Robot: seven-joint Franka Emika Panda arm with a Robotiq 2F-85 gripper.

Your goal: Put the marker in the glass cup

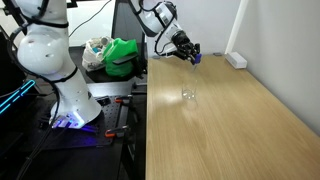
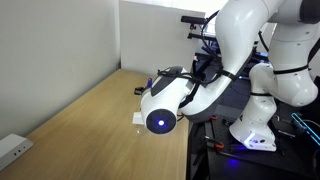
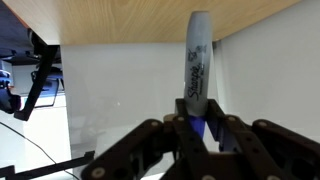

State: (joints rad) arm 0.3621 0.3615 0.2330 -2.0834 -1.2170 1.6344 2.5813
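My gripper needs to lower the marker (image 1: 197, 58) toward the glass cup next, before releasing it. The cup's opening is already under the marker's tip, so the marker would drop into the cup.
In the wrist view my gripper (image 3: 200, 125) is shut on the marker (image 3: 197, 60). The jaws clamp its blue end, and the grey barrel with black lettering sticks out past the fingertips. In an exterior view the gripper (image 1: 190, 52) hangs above the far end of the wooden table (image 1: 230, 130), with the marker (image 1: 197, 58) poking out of it. The glass cup (image 1: 189, 95) stands upright on the table, under the marker's tip and well below the gripper. The cup does not show in the wrist view. In the exterior view from the table's other end, my arm (image 2: 165, 100) fills the middle and hides part of the gripper.
A white power strip (image 1: 236, 60) lies at the table's far edge by the wall; it also shows in an exterior view (image 2: 12, 150). A green bag (image 1: 122, 55) sits on a side stand beside the table. The robot base (image 1: 76, 113) stands off the table's left edge.
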